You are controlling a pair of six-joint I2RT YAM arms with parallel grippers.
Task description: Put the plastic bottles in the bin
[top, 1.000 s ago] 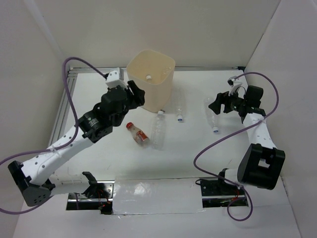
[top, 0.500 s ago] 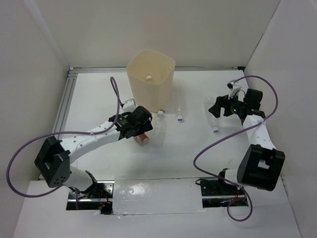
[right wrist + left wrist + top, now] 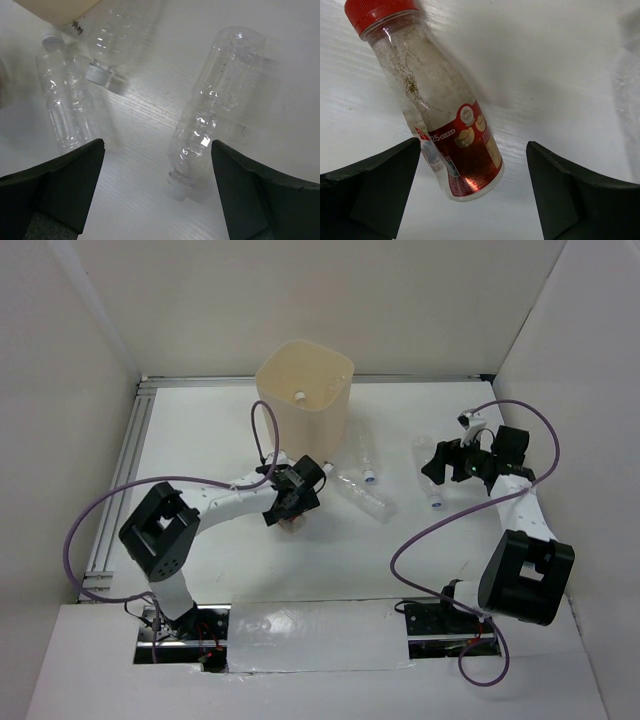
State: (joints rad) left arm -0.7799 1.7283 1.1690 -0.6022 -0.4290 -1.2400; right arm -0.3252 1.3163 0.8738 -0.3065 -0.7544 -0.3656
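The left gripper grabs the bottle by its red-labelled body next, because that part lies between its open fingers.
The red-capped, red-labelled bottle [image 3: 440, 105] lies on the table between the open fingers of my left gripper [image 3: 472, 195]. From above, the left gripper [image 3: 290, 512] sits low over this bottle [image 3: 294, 527], in front of the cream bin [image 3: 305, 405]. A white-capped bottle [image 3: 299, 396] shows inside the bin. My right gripper [image 3: 432, 462] is open and empty above a clear bottle [image 3: 215, 105] lying with its cap toward me. Two more clear bottles lie further left, one [image 3: 117, 35] beside the bin, one [image 3: 62, 105] on open table.
The bin's bottom corner [image 3: 55, 10] shows at the top left of the right wrist view. White walls enclose the table on the left, back and right. A metal rail [image 3: 125, 470] runs along the left edge. Purple cables loop off both arms.
My left arm has swung down from the bin's rim to the red-capped bottle on the table. A clear bottle beside it has shifted right. The right arm has barely moved.
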